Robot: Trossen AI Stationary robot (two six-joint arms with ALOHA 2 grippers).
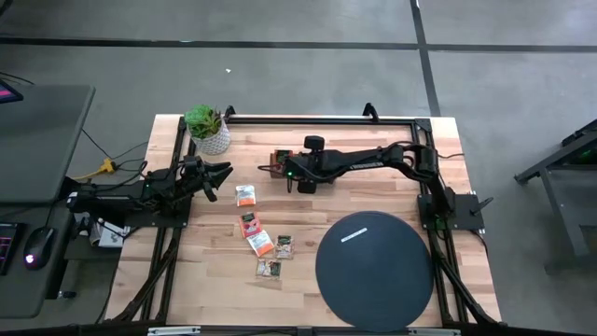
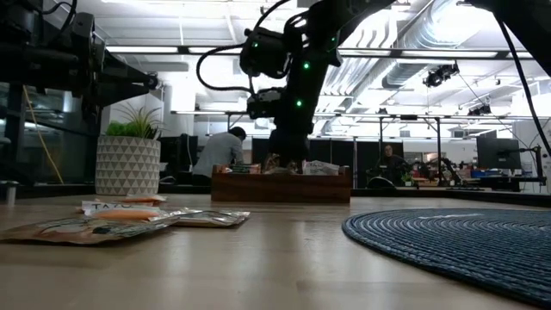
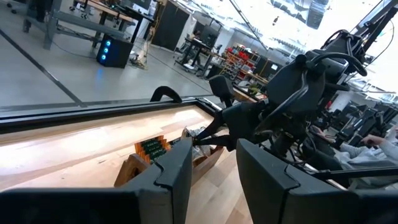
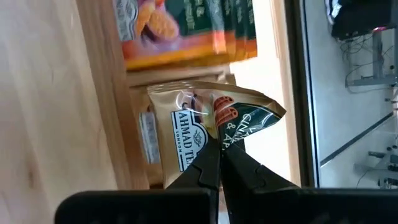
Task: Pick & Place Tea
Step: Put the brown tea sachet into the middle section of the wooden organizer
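Note:
My right gripper is ready to release the gold sachet now: the gold sachet's lower part (image 4: 174, 134) is inside the sides of the tray's section, so the gold sachet would stay in the tray.
My right gripper (image 4: 219, 138) reaches over the brown wooden tray (image 1: 277, 162) at the table's far middle and is shut on a gold and green tea sachet (image 4: 205, 118). Other orange and green sachets (image 4: 186, 28) stand in the tray's compartments. Several loose sachets (image 1: 261, 241) lie flat on the table to the left of the black disc (image 1: 373, 266). My left gripper (image 3: 212, 167) is open and hovers at the table's left edge (image 1: 217, 174), pointing toward the tray and touching nothing. My right gripper pinches the gold and green sachet between its two fingers (image 4: 202, 168), by the sachet's edge (image 4: 198, 134). The fingers come from above, pointing down into the tray. The sachet is creased at the pinch and sits over a tray compartment (image 4: 146, 134); whether it rests there I cannot tell.
A potted plant in a white pot (image 1: 209, 129) stands at the far left corner, close to the tray. The black disc fills the near right part of the table. Bare wood (image 1: 364, 191) lies between the tray and the disc. A black frame rail (image 1: 317, 119) runs along the far edge.

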